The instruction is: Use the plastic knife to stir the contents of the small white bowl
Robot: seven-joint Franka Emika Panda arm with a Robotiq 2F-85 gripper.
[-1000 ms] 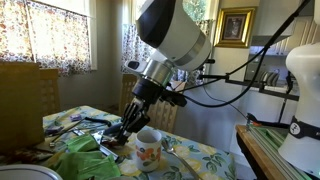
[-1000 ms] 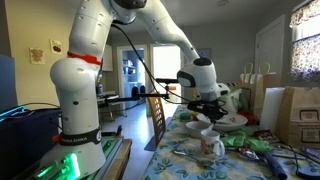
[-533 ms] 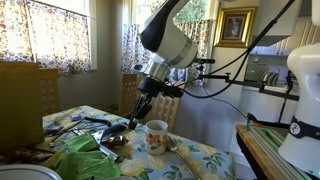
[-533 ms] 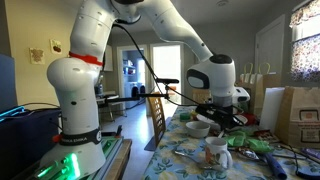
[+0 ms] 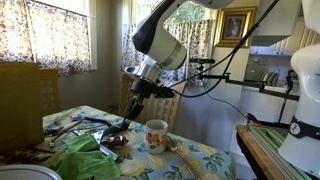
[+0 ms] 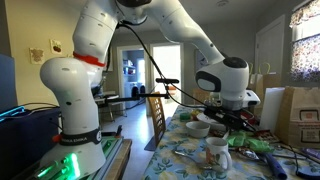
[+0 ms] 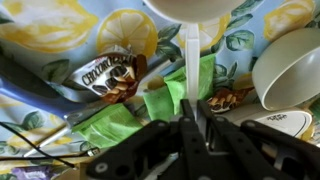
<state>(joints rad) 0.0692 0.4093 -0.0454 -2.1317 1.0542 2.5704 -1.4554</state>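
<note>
My gripper should keep holding the knife and first lower about 5 cm and move about 4 cm back toward my base before letting go. The knife is above the green napkins with its tip at the floral mug's rim, so it would fall short if I opened now.
In the wrist view my gripper (image 7: 190,118) is shut on the white plastic knife (image 7: 190,65). The blade points up the frame, and its tip reaches the rim of the floral mug (image 7: 195,8), which is cut off by the top edge. The mug's contents are out of sight. In both exterior views the gripper (image 5: 132,108) (image 6: 228,118) hangs low over the cluttered table with the knife (image 5: 124,122) angled down. A pale bowl (image 6: 198,128) sits beside it; I cannot tell which bowl this is.
A larger greyish bowl (image 7: 290,65) lies right of the knife. The floral mug (image 5: 157,134) (image 6: 217,150) (image 7: 278,123) stands close by. Green packets (image 7: 165,100), a snack wrapper (image 7: 110,75) and cutlery (image 5: 75,128) crowd the lemon-print tablecloth (image 7: 60,30). A chair back (image 5: 160,105) stands behind the table.
The arm has moved a little way over the table. The gripper has stayed shut on the knife.
</note>
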